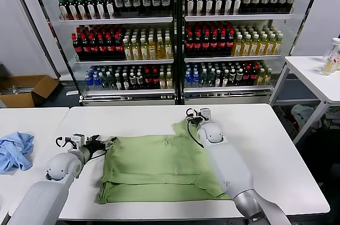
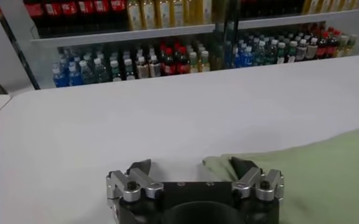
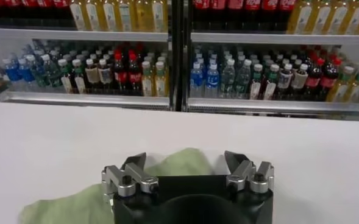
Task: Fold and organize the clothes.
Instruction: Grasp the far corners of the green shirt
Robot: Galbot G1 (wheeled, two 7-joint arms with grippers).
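Note:
Next, my left gripper grabs the shirt by its top corner (image 1: pixel 115 140) to fold the light green shirt (image 1: pixel 156 166) into a narrower piece.
The light green shirt (image 1: pixel 156 166) lies folded into a rough rectangle on the white table (image 1: pixel 276 150). No buttons or checkered patch show. My left gripper (image 1: pixel 106 143) is open at the shirt's far left corner; in the left wrist view (image 2: pixel 191 165) one finger stands over the green cloth (image 2: pixel 325 176) and the other over bare table. My right gripper (image 1: pixel 194 114) is open at the shirt's far right corner; in the right wrist view (image 3: pixel 185 159) a bump of green cloth (image 3: pixel 182 163) lies between the fingers. Neither grips anything.
A light blue garment (image 1: pixel 15 150) lies on the adjoining table at the left. Drink coolers full of bottles (image 1: pixel 175 34) stand behind the table. A cardboard box (image 1: pixel 26 89) sits on the floor at left. A side table (image 1: pixel 313 71) stands at right.

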